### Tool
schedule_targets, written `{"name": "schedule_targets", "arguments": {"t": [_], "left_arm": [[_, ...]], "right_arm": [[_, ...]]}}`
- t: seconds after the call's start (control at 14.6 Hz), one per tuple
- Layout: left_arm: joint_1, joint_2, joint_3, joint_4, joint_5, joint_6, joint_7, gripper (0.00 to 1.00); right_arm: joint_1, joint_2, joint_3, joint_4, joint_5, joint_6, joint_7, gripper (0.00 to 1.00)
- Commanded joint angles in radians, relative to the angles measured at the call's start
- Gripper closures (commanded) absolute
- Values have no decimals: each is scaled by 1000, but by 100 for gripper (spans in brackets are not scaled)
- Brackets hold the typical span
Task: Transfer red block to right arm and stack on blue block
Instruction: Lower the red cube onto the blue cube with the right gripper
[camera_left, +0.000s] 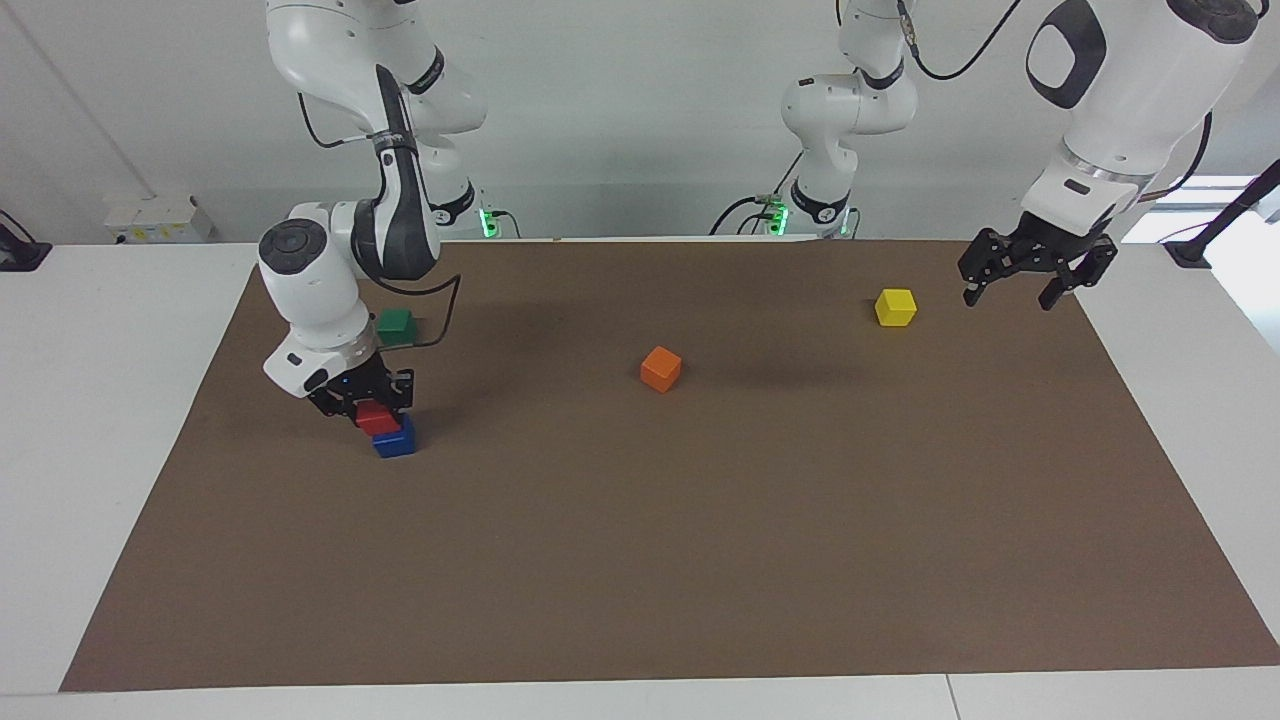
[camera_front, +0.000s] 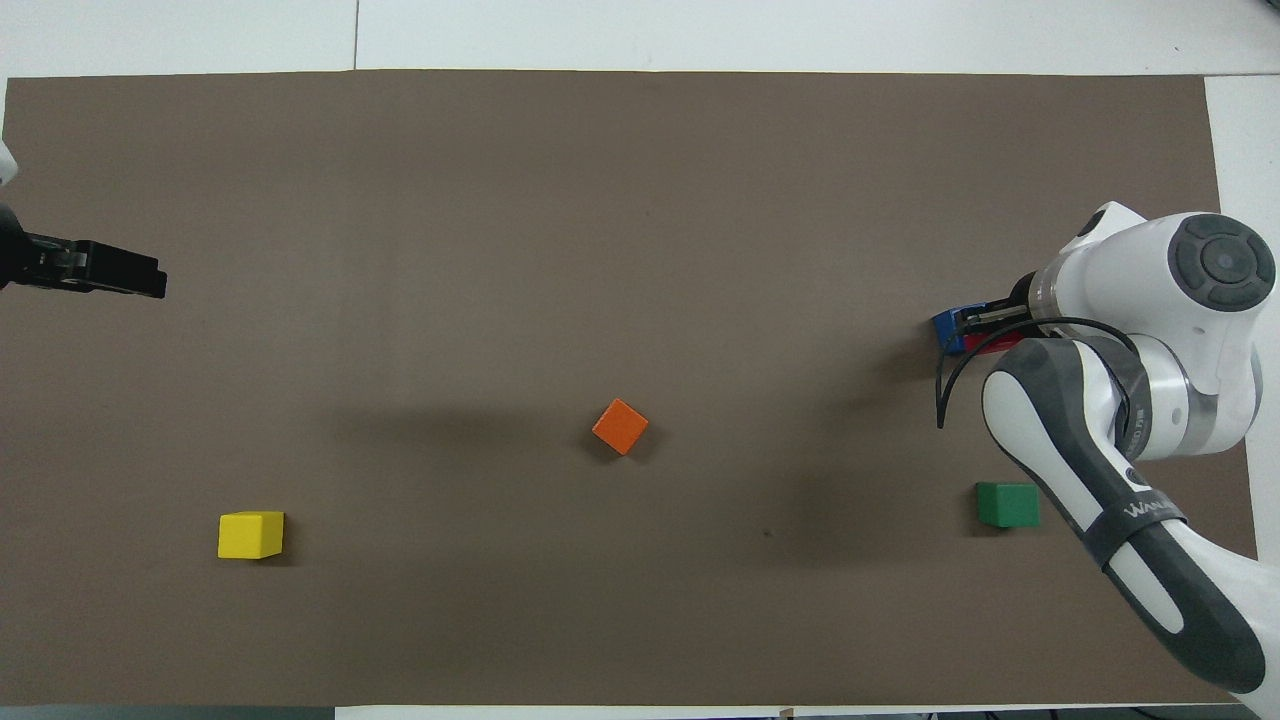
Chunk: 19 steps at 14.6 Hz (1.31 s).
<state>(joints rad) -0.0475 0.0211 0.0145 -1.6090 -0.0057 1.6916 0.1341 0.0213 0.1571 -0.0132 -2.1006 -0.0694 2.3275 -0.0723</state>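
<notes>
My right gripper releases the red block (camera_front: 992, 345) next, since the red block rests on top of the blue block (camera_front: 947, 327) and would stay.
The red block (camera_left: 378, 419) sits on top of the blue block (camera_left: 396, 440) at the right arm's end of the brown mat. My right gripper (camera_left: 374, 408) reaches down over the stack, its fingers shut on the red block. In the overhead view the right arm's wrist hides most of the stack; only an edge of the blue block (camera_front: 947, 327) and a sliver of the red block (camera_front: 992, 345) show. My left gripper (camera_left: 1010, 298) hangs open and empty over the mat's edge at the left arm's end, well away from the yellow block.
A green block (camera_left: 395, 323) lies nearer to the robots than the stack, close to the right arm's cable. An orange block (camera_left: 661, 369) lies mid-mat. A yellow block (camera_left: 895, 307) lies toward the left arm's end. The brown mat (camera_left: 700, 560) covers the table.
</notes>
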Motion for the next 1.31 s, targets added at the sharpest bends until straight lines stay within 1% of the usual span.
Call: {"name": "schedule_targets", "arguments": {"t": [0.0,0.62,0.82,0.89,0.96,1.03,1.1,1.17,1.24], "left_arm": [[-12,-15,9,-19,-11,-21,-4,0],[-12,-23,7,-17,-11,-36,1,0],[-12,-24,-8,-15,-11,-79,-5,0],[-12,-30,-7,-17,-11,-82,-5,0],[-12,-32,-5,-17,-11,-81,-5,0],[-12,-32,-4,-15,-11,-78,-4,0],[-12,-33,-2,-15,-11,-72,-4,0],[-11,-33,1,-15,-11,-70,-4,0],[-11,-33,4,-15,-11,-72,-2,0]], "right_arm": [[-7,-16,7,-25,-18,29,-4,100],[0,-17,7,-27,-16,26,8,100],[0,-17,7,-27,-18,26,8,100],[0,-17,7,-27,-16,24,6,95],[0,-17,7,-27,-16,23,8,58],[0,-17,7,-27,-16,21,8,24],[0,-17,7,-27,-16,20,8,4],[0,-17,7,-27,-16,19,8,0],[0,-17,7,-27,-16,19,8,0]]}}
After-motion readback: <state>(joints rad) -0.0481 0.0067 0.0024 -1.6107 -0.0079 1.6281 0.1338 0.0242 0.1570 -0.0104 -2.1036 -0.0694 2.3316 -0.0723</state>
